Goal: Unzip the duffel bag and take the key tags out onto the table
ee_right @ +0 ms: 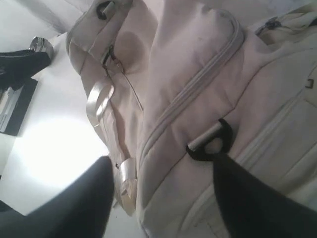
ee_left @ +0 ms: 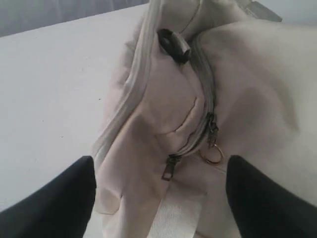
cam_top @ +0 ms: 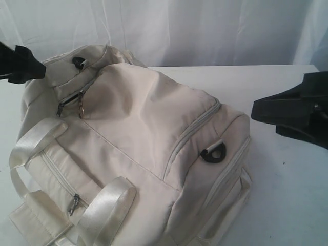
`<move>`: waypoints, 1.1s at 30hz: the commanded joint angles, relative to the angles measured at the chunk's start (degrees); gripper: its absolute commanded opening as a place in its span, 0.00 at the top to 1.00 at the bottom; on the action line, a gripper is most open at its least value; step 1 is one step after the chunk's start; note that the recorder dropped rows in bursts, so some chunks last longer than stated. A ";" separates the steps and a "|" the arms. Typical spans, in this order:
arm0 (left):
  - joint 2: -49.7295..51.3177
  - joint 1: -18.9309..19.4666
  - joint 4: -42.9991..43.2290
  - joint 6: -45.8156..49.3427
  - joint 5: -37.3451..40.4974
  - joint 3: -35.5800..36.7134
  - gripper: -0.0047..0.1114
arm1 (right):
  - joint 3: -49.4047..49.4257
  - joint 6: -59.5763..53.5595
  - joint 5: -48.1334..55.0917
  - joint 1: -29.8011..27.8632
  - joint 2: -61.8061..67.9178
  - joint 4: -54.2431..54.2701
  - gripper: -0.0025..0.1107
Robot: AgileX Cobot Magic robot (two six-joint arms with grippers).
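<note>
My left gripper is to grab the bag by the slack fabric fold at its end (cam_top: 34, 95) (ee_left: 130, 171) next, because the duffel bag's broad top is too wide for my fingers.
The cream duffel bag (cam_top: 138, 148) lies across the white table (cam_top: 287, 195), its zip open a little at the left end, its shiny handles (cam_top: 31, 141) toward the front left. Two zip pulls (cam_top: 69, 105) sit a little apart at its far left end, seen closer as the zip pulls (ee_left: 171, 167) with a brass ring (ee_left: 213, 156). My left gripper (ee_left: 161, 198) hovers open just above that end, its fingers apart from the fabric. My right gripper (ee_right: 163, 198) stands open by the bag's right end, near a black D-ring (ee_right: 213, 141); it shows as a dark gripper (cam_top: 261, 110) in the exterior view. The key tags are hidden.
A white curtain (cam_top: 205, 31) hangs behind the table. A front pocket zip pull (cam_top: 74, 204) lies between the handles. A second black D-ring (cam_top: 78, 62) sits at the bag's far left. Nothing lies on the table beyond the bag.
</note>
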 commanded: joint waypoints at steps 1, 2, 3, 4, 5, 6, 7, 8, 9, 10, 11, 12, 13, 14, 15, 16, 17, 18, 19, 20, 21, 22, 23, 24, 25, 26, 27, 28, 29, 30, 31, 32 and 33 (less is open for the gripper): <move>2.81 -1.45 -1.02 7.39 -0.81 -2.66 0.31 | -0.25 0.15 0.46 0.02 4.41 0.19 0.29; 3.57 -1.45 -1.02 8.15 -0.81 -3.43 0.31 | -0.25 0.15 0.46 0.02 5.70 0.19 0.26; 4.09 -1.45 -1.02 8.15 -0.92 -4.06 0.31 | -0.25 0.15 0.46 0.02 7.06 0.19 0.26; 4.75 -1.45 -1.02 8.15 -0.92 -4.82 0.31 | -0.25 0.15 0.46 0.02 8.13 0.19 0.26; 5.40 -1.45 -1.02 8.15 -1.04 -5.58 0.31 | -0.25 0.04 0.34 0.02 9.55 0.19 0.26; 5.85 -1.45 -1.02 8.15 -1.27 -6.18 0.31 | -0.25 -0.08 0.05 0.02 11.01 0.19 0.26; 6.50 -1.45 -1.02 8.31 -1.31 -6.92 0.31 | -0.25 -0.08 0.05 0.02 12.17 0.19 0.26; 7.09 -1.45 -1.02 8.79 -1.58 -7.61 0.31 | -0.25 -0.08 -0.08 0.02 13.63 0.19 0.26; 7.80 -1.45 -1.02 9.06 -2.04 -8.10 0.31 | -0.25 -0.08 -0.20 0.02 15.15 0.19 0.26; 8.41 -1.45 -1.02 9.17 -3.30 -8.29 0.31 | -0.25 -0.08 -0.20 0.02 16.64 0.19 0.26; 9.07 -1.45 -1.02 9.17 -3.93 -8.57 0.31 | -0.25 -0.08 -0.20 0.02 18.16 0.31 0.26; 9.67 -1.45 -1.02 9.17 -4.23 -8.63 0.31 | -0.25 -0.08 -0.31 0.02 19.61 0.54 0.26; 10.52 -1.45 -1.02 9.17 -4.74 -8.63 0.31 | -0.25 -0.08 -0.31 0.02 21.00 1.08 0.26; 11.04 -1.45 -1.02 9.17 -4.74 -8.63 0.31 | -0.25 -0.08 -0.31 0.02 22.05 1.54 0.26; 11.69 -1.45 -1.02 9.17 -4.74 -8.63 0.31 | -0.25 -0.08 -0.31 0.02 23.31 2.30 0.26; 12.59 -1.45 -1.02 9.17 -4.74 -8.63 0.31 | -0.25 -0.22 -0.31 0.02 24.56 3.34 0.26; 13.11 -1.45 -1.02 9.17 -4.83 -8.63 0.31 | -0.25 -0.37 -0.43 0.02 25.53 4.24 0.26; 13.84 -1.45 -1.02 9.17 -4.96 -8.63 0.31 | -0.25 -0.37 -0.43 0.02 26.65 5.07 0.27; 14.54 -1.45 -1.02 9.17 -5.55 -8.63 0.31 | -0.25 -0.37 -0.59 0.02 27.75 5.64 0.27; 15.13 -1.45 -1.02 9.17 -5.89 -8.63 0.31 | -0.25 -0.37 -0.59 0.02 28.78 6.10 0.28; 15.67 -1.45 -1.02 9.17 -6.33 -8.63 0.31 | -0.25 -0.47 -0.49 0.02 29.78 6.51 0.28; 16.26 -1.45 -1.02 9.17 -6.45 -8.63 0.31 | -0.25 -0.47 -0.49 0.26 30.64 6.81 0.28; 16.62 -1.45 -1.02 9.17 -6.45 -8.63 0.32 | -0.25 -0.47 -0.39 0.76 31.30 6.95 0.28; 17.04 -1.45 -1.02 9.17 -6.34 -8.63 0.34 | -0.25 -0.47 -0.39 1.43 31.97 7.08 0.28; 17.28 -1.45 -1.02 9.17 -6.20 -8.63 0.36 | -0.25 -0.62 -0.73 2.28 32.66 7.59 0.28; 17.45 -1.45 -1.02 9.17 -5.77 -8.63 0.39 | -0.25 -1.48 -1.02 2.99 33.23 8.42 0.28; 17.58 -1.45 -1.02 9.17 -5.25 -8.63 0.44 | -0.25 -3.20 -1.21 3.89 33.92 9.98 0.28; 17.67 -1.45 -1.02 9.17 -4.63 -8.63 0.49 | -0.25 -5.09 -1.36 4.78 34.57 11.86 0.30; 17.67 -1.45 -1.02 9.17 -4.13 -8.63 0.53 | -0.25 -6.47 -1.49 5.51 35.09 13.66 0.32; 17.67 -1.45 -1.02 9.17 -3.72 -8.63 0.58 | -0.25 -7.51 -1.92 6.41 35.58 15.42 0.35; 17.67 -1.45 -1.02 9.17 -3.46 -8.63 0.64 | -0.25 -8.26 -2.41 7.26 36.00 16.86 0.38; 17.67 -1.45 -1.02 9.17 -3.23 -8.63 0.68 | -0.25 -8.39 -2.89 8.03 36.19 17.39 0.41; 17.67 -1.45 -1.02 9.17 -3.05 -8.63 0.74 | -0.25 -8.39 -3.31 8.62 36.34 17.85 0.45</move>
